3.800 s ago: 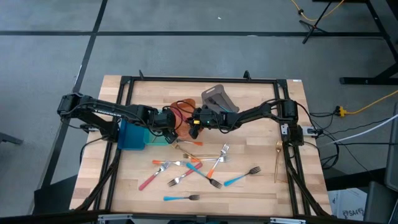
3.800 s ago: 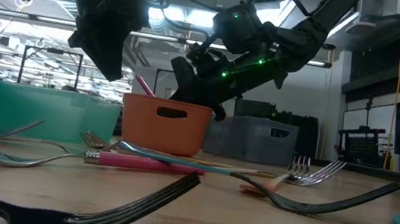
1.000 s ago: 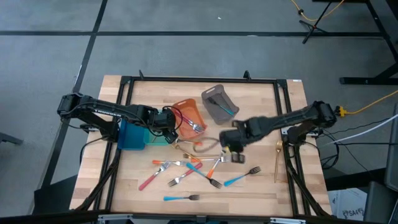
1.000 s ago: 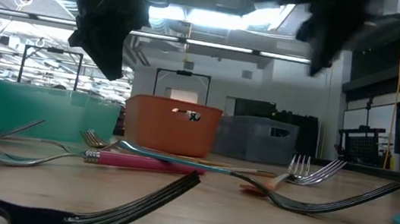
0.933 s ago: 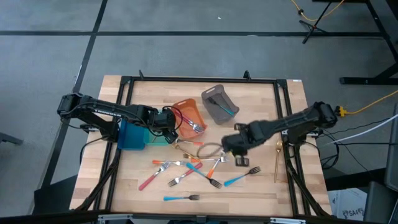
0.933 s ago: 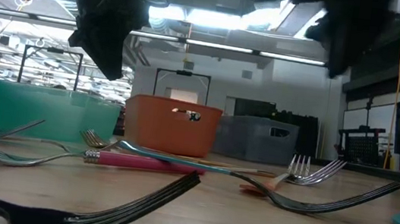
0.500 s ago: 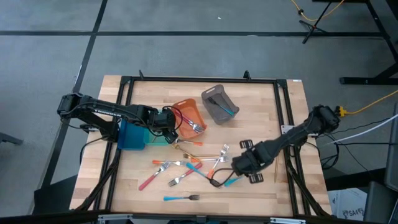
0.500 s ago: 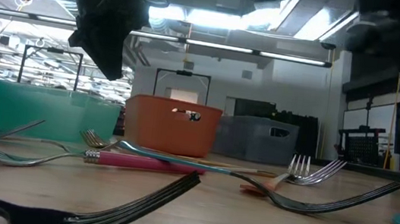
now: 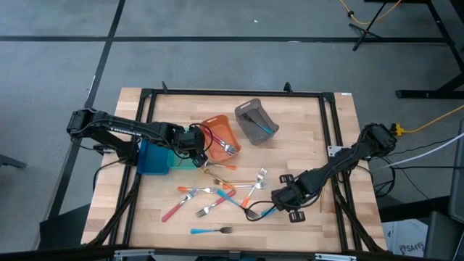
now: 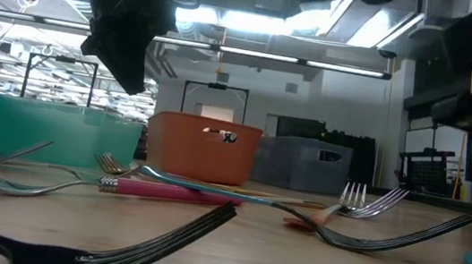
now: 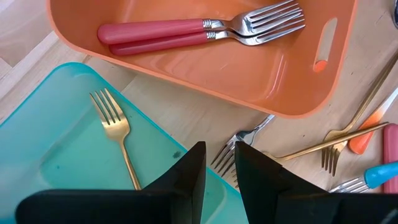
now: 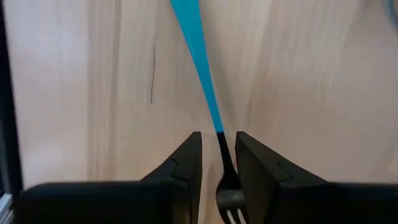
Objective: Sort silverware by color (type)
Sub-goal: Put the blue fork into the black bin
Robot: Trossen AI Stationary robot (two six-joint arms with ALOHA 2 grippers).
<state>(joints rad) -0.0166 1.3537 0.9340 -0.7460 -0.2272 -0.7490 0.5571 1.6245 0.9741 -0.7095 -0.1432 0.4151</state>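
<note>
My right gripper grabs the blue-handled fork by the neck end of its handle (image 12: 217, 127) next, to sort the blue silverware into the grey bin.
The silverware lies loose in a pile (image 9: 221, 196) at mid-table: forks with red, orange and blue handles. My right gripper (image 9: 286, 201) hangs low over a blue-handled fork (image 9: 270, 211), pointing down, open by a narrow gap. In the right wrist view the fork's dark neck (image 12: 221, 155) shows between the two fingers. My left gripper (image 9: 197, 149) waits, open and holding nothing, above the edge of the teal bin (image 9: 154, 158), beside the orange bin (image 9: 220, 136). The teal bin holds a gold fork (image 11: 115, 127), and the orange bin holds two red-handled forks (image 11: 186, 31).
A grey bin (image 9: 254, 120) with a blue-handled fork inside stands at the far middle. A gold utensil (image 9: 324, 185) lies by the right frame rail. One blue fork (image 9: 210, 230) lies alone near the front edge. Black frame rails run along the table's sides.
My right gripper has swung from mid-table toward the near right and come down over the blue-handled fork, rolling a little. Its finger gap looks the same. The silverware has not moved.
</note>
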